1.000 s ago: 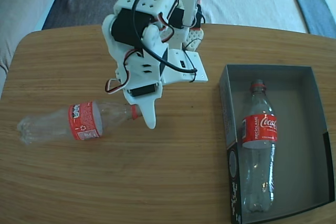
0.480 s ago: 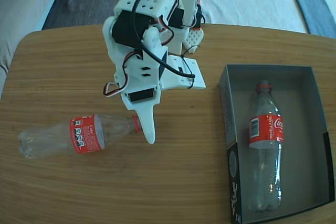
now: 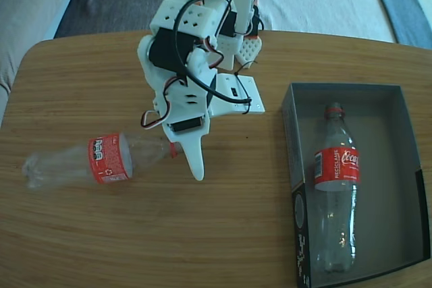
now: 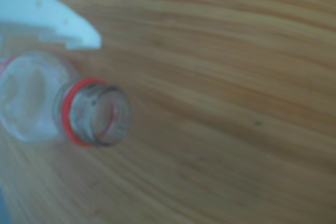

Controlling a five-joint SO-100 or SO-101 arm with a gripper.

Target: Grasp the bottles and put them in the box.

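Observation:
The gripper grips the loose bottle by its neck [image 3: 164, 148] next, to lay it in the box beside the other one.
One clear bottle [image 3: 108, 158] with a red label lies on its side on the wooden table, at the left of the fixed view, neck pointing right. My gripper [image 3: 185, 161] stands open at that neck; its long white finger [image 3: 194, 160] points down just right of the red neck ring. The wrist view shows the open bottle mouth [image 4: 97, 111] with a red ring and one white finger [image 4: 52, 19] above the bottle's shoulder; the other finger is out of sight. A second bottle [image 3: 335, 168] lies lengthwise inside the box [image 3: 391, 166], cap towards the far end.
The arm's white base [image 3: 233, 92] stands at the table's back middle, between bottle and box. The box sits at the table's right front corner. Grey cushions lie beyond the far edge [image 3: 40, 5].
My gripper has come down slightly beside the neck. The table bottle has rolled, turning its label. The bottle in the box shifted right, then back a little.

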